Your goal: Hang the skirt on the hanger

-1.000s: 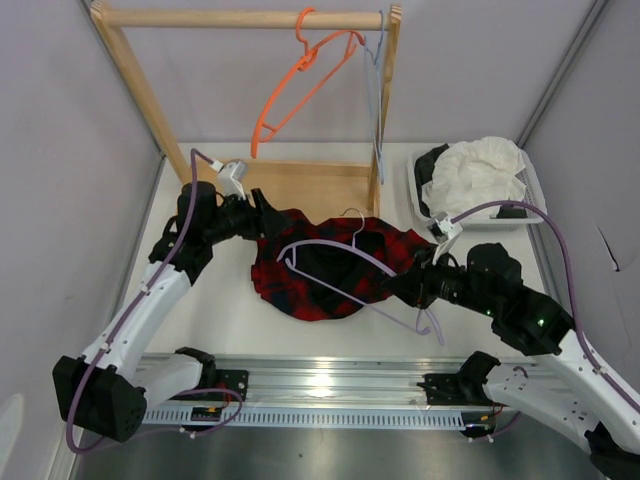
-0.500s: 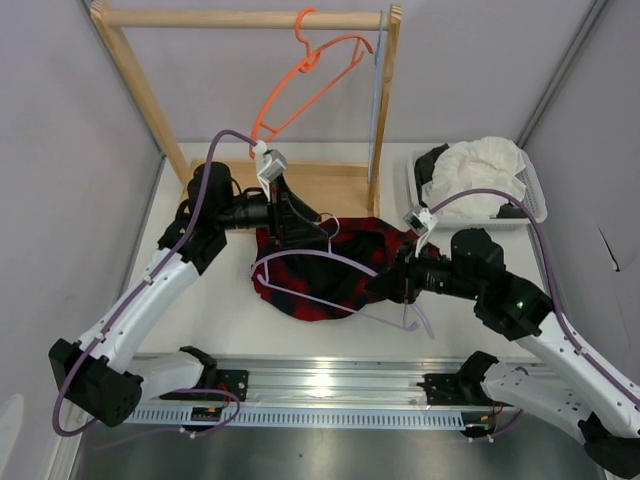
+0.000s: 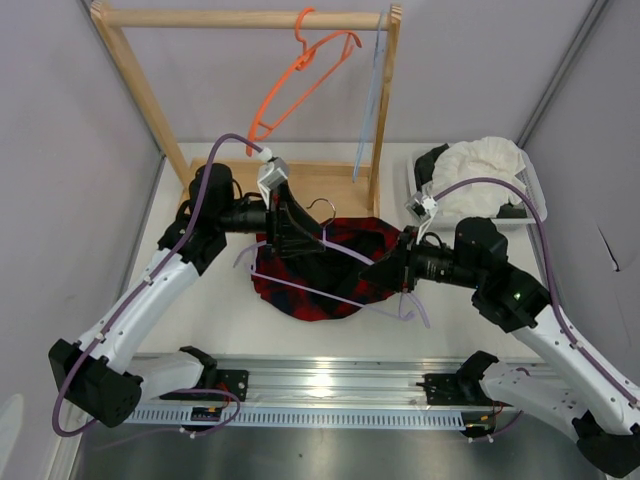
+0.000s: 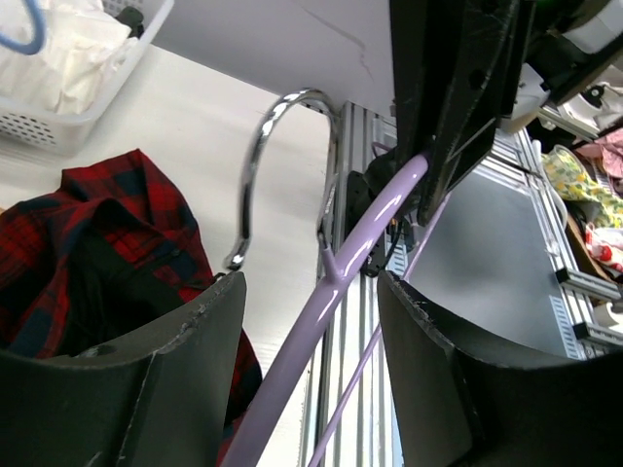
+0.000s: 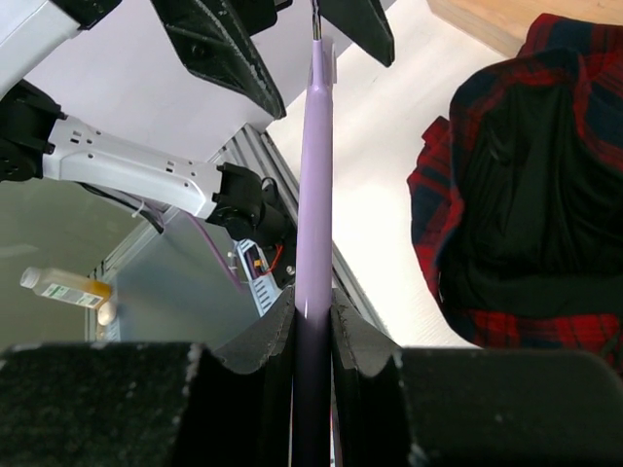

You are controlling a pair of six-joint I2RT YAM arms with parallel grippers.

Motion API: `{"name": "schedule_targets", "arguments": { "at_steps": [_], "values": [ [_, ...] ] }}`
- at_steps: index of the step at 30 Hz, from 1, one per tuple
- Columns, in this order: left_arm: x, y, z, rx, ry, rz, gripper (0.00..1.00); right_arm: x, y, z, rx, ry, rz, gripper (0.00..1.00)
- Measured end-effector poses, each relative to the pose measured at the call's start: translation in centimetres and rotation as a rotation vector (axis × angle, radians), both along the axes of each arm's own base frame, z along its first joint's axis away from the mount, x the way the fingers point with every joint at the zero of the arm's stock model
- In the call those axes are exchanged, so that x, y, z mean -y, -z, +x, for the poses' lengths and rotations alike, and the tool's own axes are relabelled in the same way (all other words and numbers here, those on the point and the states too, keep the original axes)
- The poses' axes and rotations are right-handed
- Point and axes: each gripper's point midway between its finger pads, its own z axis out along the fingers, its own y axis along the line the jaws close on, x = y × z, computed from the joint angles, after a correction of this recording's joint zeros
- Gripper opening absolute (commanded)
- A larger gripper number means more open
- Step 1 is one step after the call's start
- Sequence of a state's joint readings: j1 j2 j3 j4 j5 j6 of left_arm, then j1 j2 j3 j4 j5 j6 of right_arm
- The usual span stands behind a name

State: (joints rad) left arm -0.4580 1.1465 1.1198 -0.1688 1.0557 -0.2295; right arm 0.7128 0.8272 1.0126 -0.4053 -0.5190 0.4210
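Note:
I need to leave the opposite arm free for the skirt, so I should next grab the lavender hanger (image 3: 350, 300) with my left gripper by the bar (image 3: 317, 241) beside the hanger's neck.
The red and black plaid skirt (image 3: 310, 285) lies crumpled on the table between the arms. The lavender hanger (image 3: 350, 300) is held above it. My right gripper (image 3: 388, 270) is shut on one hanger arm; the right wrist view shows the bar (image 5: 313, 175) pinched between the pads at the gripper (image 5: 313, 331). My left gripper (image 3: 300, 232) is open and straddles the hanger near its neck. In the left wrist view the bar (image 4: 341, 272) runs between the spread jaws of the gripper (image 4: 311, 292) without touching them. The metal hook (image 4: 261, 165) is just beyond. The skirt (image 4: 88, 243) lies below left.
A wooden rack (image 3: 240, 18) stands at the back with an orange hanger (image 3: 300, 75) and a pale blue hanger (image 3: 368, 100). A white basket (image 3: 415, 195) with a white garment (image 3: 485, 170) sits at the back right. A metal rail (image 3: 330, 390) runs along the near edge.
My left gripper swung right from the skirt's left edge to the hanger's neck. My right gripper lifted the hanger and shifted it back and left.

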Motion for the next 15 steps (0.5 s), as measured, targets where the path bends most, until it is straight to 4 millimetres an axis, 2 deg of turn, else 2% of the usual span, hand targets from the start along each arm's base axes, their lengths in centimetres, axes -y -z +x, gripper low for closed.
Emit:
{"name": "schedule_targets", "arguments": {
  "at_steps": [6,9,12,15],
  "values": [
    [0.0,0.0,-0.8,-0.001,0.044,-0.004,0.61,-0.5,-0.5,0.3,-0.001,-0.009,0.009,0.00],
    [0.0,0.0,-0.9,0.007,0.055,-0.004,0.57,-0.7,-0.7,0.4,-0.004,-0.017,0.009,0.00],
    [0.0,0.1,-0.9,0.008,0.056,-0.002,0.50,-0.9,-0.8,0.4,-0.009,-0.028,0.008,0.00],
    [0.0,0.2,-0.9,0.007,0.056,-0.003,0.35,-1.1,-0.8,0.4,-0.014,-0.040,0.006,0.00]
  ]
}}
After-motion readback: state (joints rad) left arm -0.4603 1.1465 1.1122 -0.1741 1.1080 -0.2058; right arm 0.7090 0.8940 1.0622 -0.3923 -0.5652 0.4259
